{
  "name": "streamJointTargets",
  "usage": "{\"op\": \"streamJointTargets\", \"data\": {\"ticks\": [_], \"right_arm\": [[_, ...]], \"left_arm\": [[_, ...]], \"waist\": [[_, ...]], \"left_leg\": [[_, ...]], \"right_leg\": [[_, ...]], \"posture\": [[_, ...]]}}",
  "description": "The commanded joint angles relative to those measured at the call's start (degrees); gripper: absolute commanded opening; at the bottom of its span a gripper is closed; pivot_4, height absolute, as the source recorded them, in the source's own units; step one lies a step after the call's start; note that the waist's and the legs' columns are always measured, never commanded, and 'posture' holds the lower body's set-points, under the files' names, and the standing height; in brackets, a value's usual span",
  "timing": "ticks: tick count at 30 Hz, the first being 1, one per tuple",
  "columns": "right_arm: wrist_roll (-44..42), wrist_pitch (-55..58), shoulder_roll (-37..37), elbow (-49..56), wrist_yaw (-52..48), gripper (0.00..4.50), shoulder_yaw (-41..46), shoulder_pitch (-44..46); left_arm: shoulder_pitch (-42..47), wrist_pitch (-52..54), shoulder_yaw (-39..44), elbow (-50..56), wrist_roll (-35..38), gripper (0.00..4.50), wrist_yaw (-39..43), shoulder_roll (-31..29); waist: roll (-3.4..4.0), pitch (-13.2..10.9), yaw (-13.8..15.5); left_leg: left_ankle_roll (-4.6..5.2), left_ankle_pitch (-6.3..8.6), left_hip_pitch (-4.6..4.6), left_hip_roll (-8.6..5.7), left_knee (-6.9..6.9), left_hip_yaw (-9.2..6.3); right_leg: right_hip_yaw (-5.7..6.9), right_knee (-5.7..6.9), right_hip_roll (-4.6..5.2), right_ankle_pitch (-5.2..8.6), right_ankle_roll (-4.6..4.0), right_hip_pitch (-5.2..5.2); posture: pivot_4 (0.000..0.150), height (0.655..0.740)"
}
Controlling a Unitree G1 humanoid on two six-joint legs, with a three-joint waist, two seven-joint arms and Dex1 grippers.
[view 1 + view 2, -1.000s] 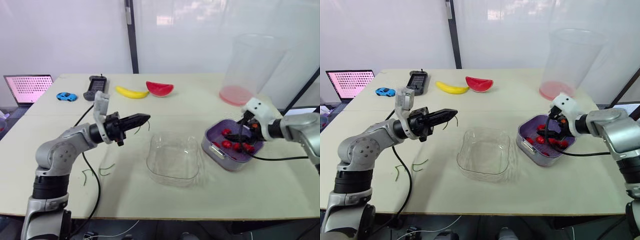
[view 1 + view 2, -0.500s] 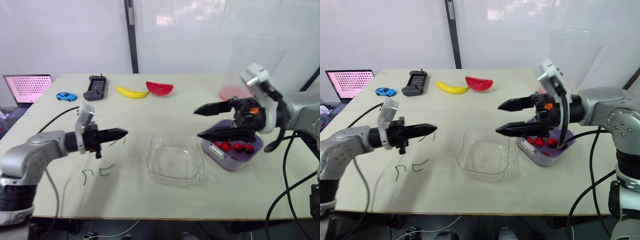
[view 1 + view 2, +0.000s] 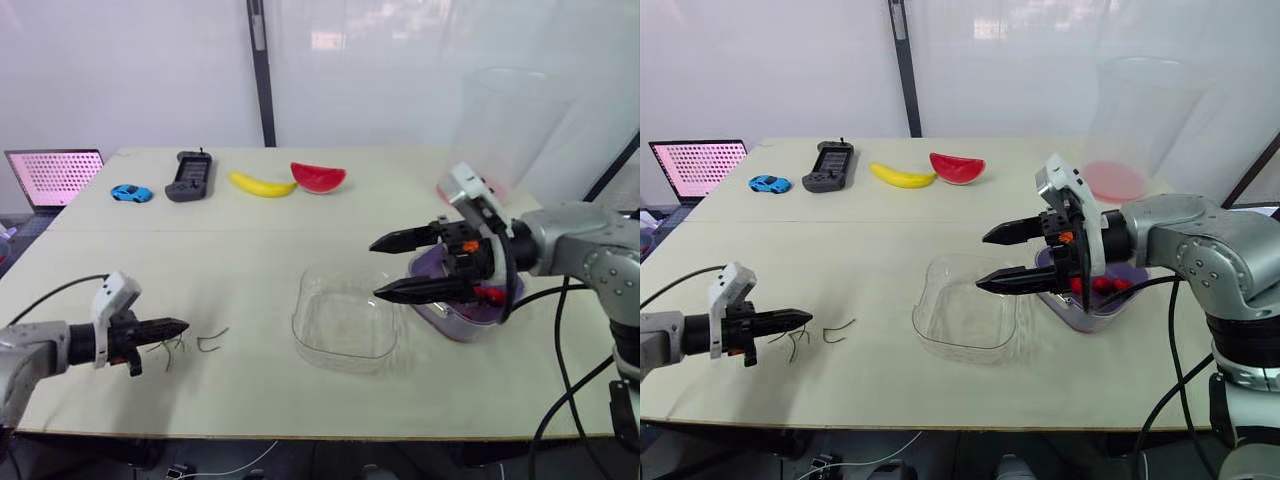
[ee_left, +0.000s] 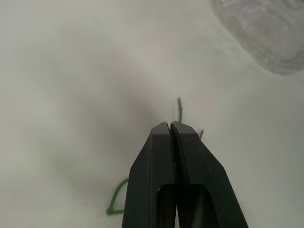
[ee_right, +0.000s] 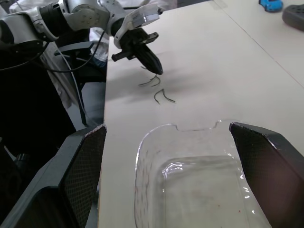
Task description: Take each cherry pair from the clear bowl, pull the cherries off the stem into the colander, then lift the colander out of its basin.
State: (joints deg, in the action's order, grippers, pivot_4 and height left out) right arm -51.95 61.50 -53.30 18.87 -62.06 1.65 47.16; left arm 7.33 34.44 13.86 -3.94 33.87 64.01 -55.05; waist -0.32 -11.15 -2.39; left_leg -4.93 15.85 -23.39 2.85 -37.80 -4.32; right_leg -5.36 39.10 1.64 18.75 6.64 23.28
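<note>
I need to lift the colander out next, and its basin (image 3: 455,322) wraps its sides, so my right gripper needs to grab the colander by its exposed rim (image 3: 416,267).
The clear bowl (image 3: 345,320) stands empty at the table's middle. To its right the purple colander in its basin (image 3: 455,322) holds red cherries (image 3: 487,294), partly hidden by my right arm. My right gripper (image 3: 375,270) is open, its fingers spread wide above the bowl's right rim; the right wrist view looks down into the bowl (image 5: 190,183). My left gripper (image 3: 182,325) sits low over the table's front left, shut on a green cherry stem (image 4: 179,108). Loose green stems (image 3: 212,339) lie on the table just beside it.
Along the back of the table are a laptop (image 3: 55,175), a blue toy car (image 3: 132,192), a black handheld device (image 3: 188,175), a banana (image 3: 262,185) and a watermelon slice (image 3: 318,177). A tall clear container with a pink base (image 3: 490,130) stands behind the colander.
My left arm has dropped and drawn back to the front left, bringing the stem down by the loose stems. My right gripper rose from the colander and moved over the bowl's rim.
</note>
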Motion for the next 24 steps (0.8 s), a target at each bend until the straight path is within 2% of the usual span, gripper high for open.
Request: {"op": "streamJointTargets", "data": {"ticks": [1, 2, 3, 6, 8, 17, 24], "right_arm": [[-0.6, 0.1, -1.1, 2.1, 0.7, 4.5, 1.9, -0.3], [-0.8, 0.3, -1.4, 2.5, 0.8, 4.5, 1.9, -0.5], [-0.8, 0.5, -1.7, 2.8, 0.9, 4.5, 1.8, -0.7], [0.0, 0.1, -2.0, 3.3, 1.5, 4.5, 1.4, -1.2], [0.0, 0.0, -2.0, 3.3, 1.8, 4.5, 1.6, -1.2], [-1.3, 1.1, -3.3, 3.8, 2.1, 4.5, 2.6, -1.9], [-2.9, 4.1, -7.7, 6.0, 3.8, 4.5, 6.8, -5.7]], "left_arm": [[-0.5, -1.6, 2.3, 0.0, -0.5, 0.97, 0.3, 0.0], [-0.7, -1.8, 2.1, 0.0, -0.7, 1.53, 0.5, 0.1], [-0.7, -1.9, 2.0, 0.0, -0.9, 1.9, 0.5, 0.2], [-0.2, -2.2, 2.1, -0.4, -0.8, 3.6, 0.4, 0.8], [0.7, -2.4, 2.8, -1.4, -0.4, 4.47, 0.2, 1.3], [9.2, -1.4, 8.4, -2.7, 4.2, 4.47, 2.3, 0.1], [16.7, -0.7, -0.2, 7.9, 5.2, 4.47, 11.3, -1.7]], "waist": [[0.0, 0.0, 0.0], [0.0, 0.0, 0.0], [0.0, 0.0, 0.0], [0.0, 0.0, 0.0], [0.0, 0.0, 0.0], [-0.01, 0.0, 0.1], [0.0, 0.0, 0.0]], "left_leg": [[0.0, 0.0, 0.0, 0.01, 0.0, 0.0], [0.0, 0.0, 0.0, 0.01, 0.0, 0.0], [0.0, 0.0, 0.0, 0.01, 0.0, 0.0], [0.0, 0.0, 0.0, 0.01, 0.0, 0.0], [0.0, 0.0, 0.01, 0.01, 0.0, 0.0], [0.0, 0.0, 0.0, 0.01, 0.0, 0.0], [0.0, 0.0, 0.0, 0.0, -0.03, 0.01]], "right_leg": [[0.0, 0.01, -0.01, 0.0, 0.0, 0.01], [0.0, 0.01, -0.01, 0.0, 0.0, 0.01], [0.0, 0.01, -0.01, 0.0, 0.0, 0.01], [0.0, 0.01, 0.0, 0.0, 0.0, 0.0], [0.0, 0.02, -0.01, 0.0, 0.0, 0.0], [0.0, 0.02, 0.0, 0.0, 0.0, 0.0], [0.01, 0.01, 0.0, 0.0, 0.0, -0.03]], "posture": [[0.15, 0.738], [0.15, 0.738], [0.15, 0.738], [0.15, 0.738], [0.15, 0.738], [0.15, 0.738], [0.15, 0.738]]}}
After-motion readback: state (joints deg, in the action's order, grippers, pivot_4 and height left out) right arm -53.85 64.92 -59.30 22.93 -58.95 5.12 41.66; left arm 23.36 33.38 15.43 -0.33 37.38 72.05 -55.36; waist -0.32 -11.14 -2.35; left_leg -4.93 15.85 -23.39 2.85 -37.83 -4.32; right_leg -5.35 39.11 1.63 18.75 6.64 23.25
